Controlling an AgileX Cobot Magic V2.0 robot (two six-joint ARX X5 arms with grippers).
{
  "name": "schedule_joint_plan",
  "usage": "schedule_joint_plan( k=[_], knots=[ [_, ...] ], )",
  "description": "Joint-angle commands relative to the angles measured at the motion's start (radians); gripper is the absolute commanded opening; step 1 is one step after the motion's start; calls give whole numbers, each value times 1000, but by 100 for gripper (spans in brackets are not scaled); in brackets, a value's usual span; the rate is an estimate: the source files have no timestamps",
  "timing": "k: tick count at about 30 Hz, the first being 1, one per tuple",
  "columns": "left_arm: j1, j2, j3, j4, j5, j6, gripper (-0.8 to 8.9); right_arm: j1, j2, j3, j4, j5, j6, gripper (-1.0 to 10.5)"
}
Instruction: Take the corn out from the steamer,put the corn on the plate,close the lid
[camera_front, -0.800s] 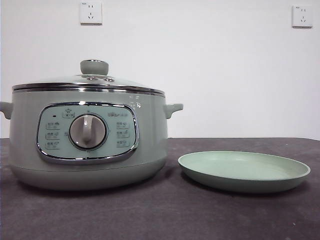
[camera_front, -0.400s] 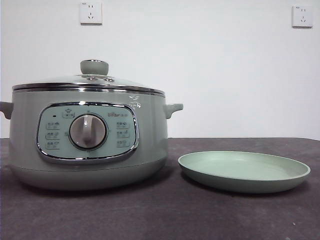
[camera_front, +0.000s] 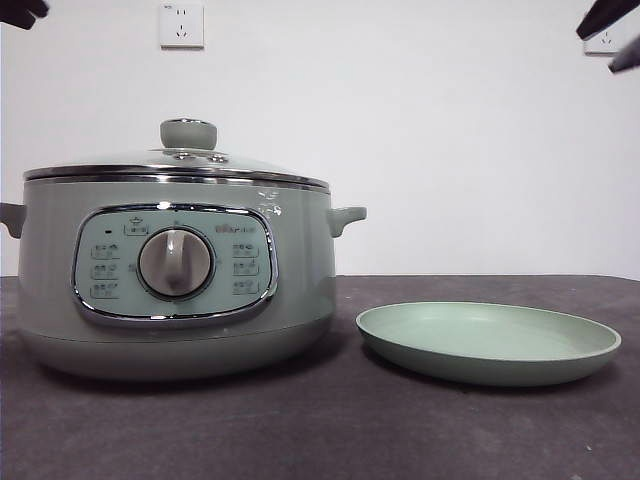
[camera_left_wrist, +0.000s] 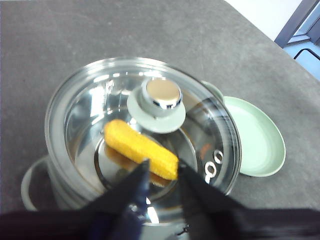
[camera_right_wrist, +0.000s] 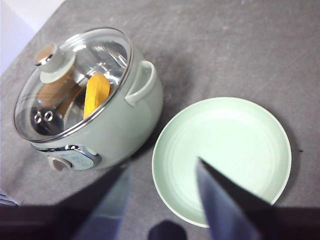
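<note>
Next, my left gripper grabs the glass lid (camera_front: 120, 168) by its narrow top knob (camera_front: 188, 134), since the lid spans the whole pot, far wider than the gripper's open fingers.
The sage-green steamer (camera_front: 300, 260) stands on the left of the dark table with its glass lid (camera_front: 120, 168) shut on it. The corn (camera_left_wrist: 140, 147) lies inside and shows through the glass; it also shows in the right wrist view (camera_right_wrist: 97, 92). The pale green plate (camera_front: 488, 343) lies empty to the right of the pot. My left gripper (camera_left_wrist: 162, 167) is open and empty, high above the lid near its knob (camera_left_wrist: 160, 97). My right gripper (camera_right_wrist: 162, 170) is open and empty, high above the plate's edge (camera_right_wrist: 225, 150). In the front view they show only as black tips at the top corners.
The grey table (camera_front: 330, 430) runs on in front of and around the pot and plate. Two wall sockets (camera_front: 181, 25) sit on the white wall behind. The pot's small side handle (camera_front: 347, 216) points toward the plate.
Black gripper tips have come into view at both top corners of the front view. The pot, lid and plate have not moved.
</note>
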Motion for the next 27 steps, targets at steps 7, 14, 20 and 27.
schedule_joint_plan(
  k=[7,14,20,27],
  knots=[
    [-54,105,79,124,14,-18,436,0,5,2,5,-1,4,383],
    [-139,299,230,92,-11,-10,436,0,5,2,5,-1,10,383],
    [-207,441,312,83,-137,38,436,0,5,2,5,-1,11,382],
    [-238,557,319,86,-199,60,436,0,5,2,5,0,10,382]
  ],
)
